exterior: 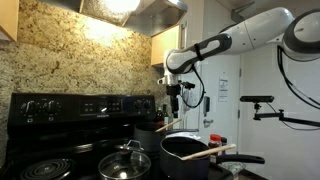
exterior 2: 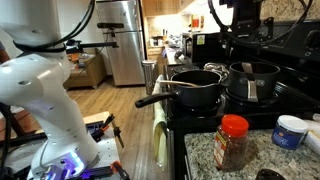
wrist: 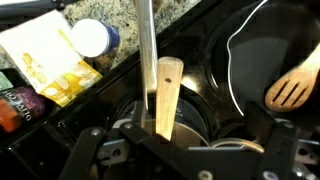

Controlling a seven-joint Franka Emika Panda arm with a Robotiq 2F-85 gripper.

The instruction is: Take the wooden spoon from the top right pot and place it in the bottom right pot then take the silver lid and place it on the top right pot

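I will grab the wooden spoon [wrist: 166,95] by its handle above the small grey pot. Its bowl end stays free to enter the wide black pot.
The wooden spoon [wrist: 166,95] leans at a slant in the small grey pot [wrist: 203,113], beside the pot's thin grey handle [wrist: 147,50]. My gripper [wrist: 185,150] is open, straddling the spoon's handle just above the pot without touching it. In both exterior views the gripper [exterior: 175,102] [exterior 2: 238,27] hangs over the small pot [exterior: 150,130] [exterior 2: 255,78]. The wide black pot [exterior: 185,152] [exterior 2: 195,88] [wrist: 250,60] holds a thicker pale slotted wooden utensil [exterior: 207,152] [wrist: 294,86]. The silver lid [exterior: 125,160] rests in the middle of the stovetop.
The stove's black control panel [exterior: 80,105] stands behind the pots. The black pot's long handle [exterior 2: 155,98] juts past the stove's edge. A red-lidded jar [exterior 2: 232,140] and a white tub [exterior 2: 290,130] stand on the granite counter, with a yellow packet [wrist: 50,60] nearby.
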